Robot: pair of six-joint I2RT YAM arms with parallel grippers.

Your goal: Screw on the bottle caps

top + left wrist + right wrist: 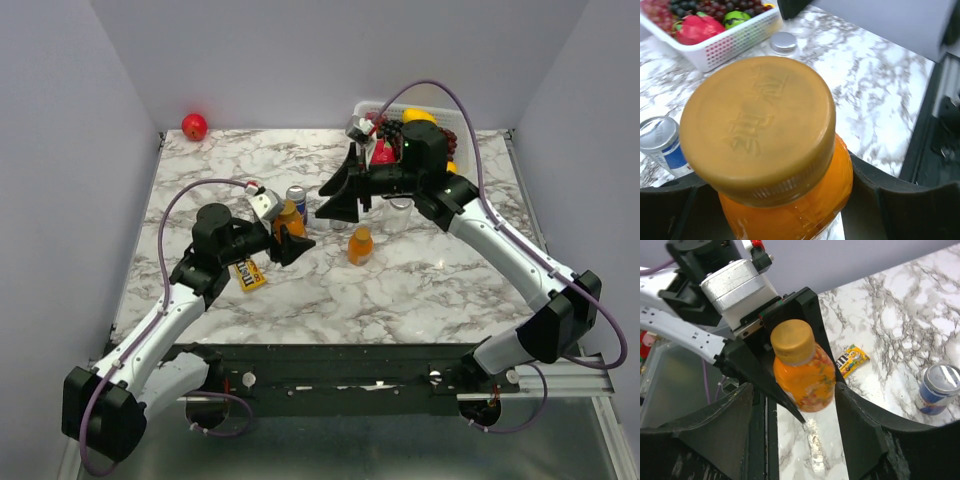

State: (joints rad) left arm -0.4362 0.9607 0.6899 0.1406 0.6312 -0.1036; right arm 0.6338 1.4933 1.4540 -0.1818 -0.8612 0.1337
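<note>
I will pinch the gold cap [289, 208] [790, 341] by its opposite sides with my right gripper next, so I can screw it on. I will leave the bottle to my left gripper.
My left gripper [289, 240] is shut on a stubby orange bottle [288, 220], which fills the left wrist view [795, 205] with a gold cap [757, 125] sitting on its neck. The right wrist view shows the same bottle [807, 377] and cap [790, 341] between the left fingers. My right gripper [336, 200] is open and empty, just right of that bottle and apart from it [795, 440]. A second orange bottle [360, 246] with its cap on stands mid-table. A clear jar [400, 212] stands under my right arm; a silver lid [783, 42] shows beside the basket.
A blue-and-silver drink can [297, 200] stands just behind the held bottle, also in the right wrist view [939, 387]. A yellow candy packet [248, 272] lies by my left arm. A white fruit basket [458, 122] sits at the back right. A red ball [194, 126] lies at the back left.
</note>
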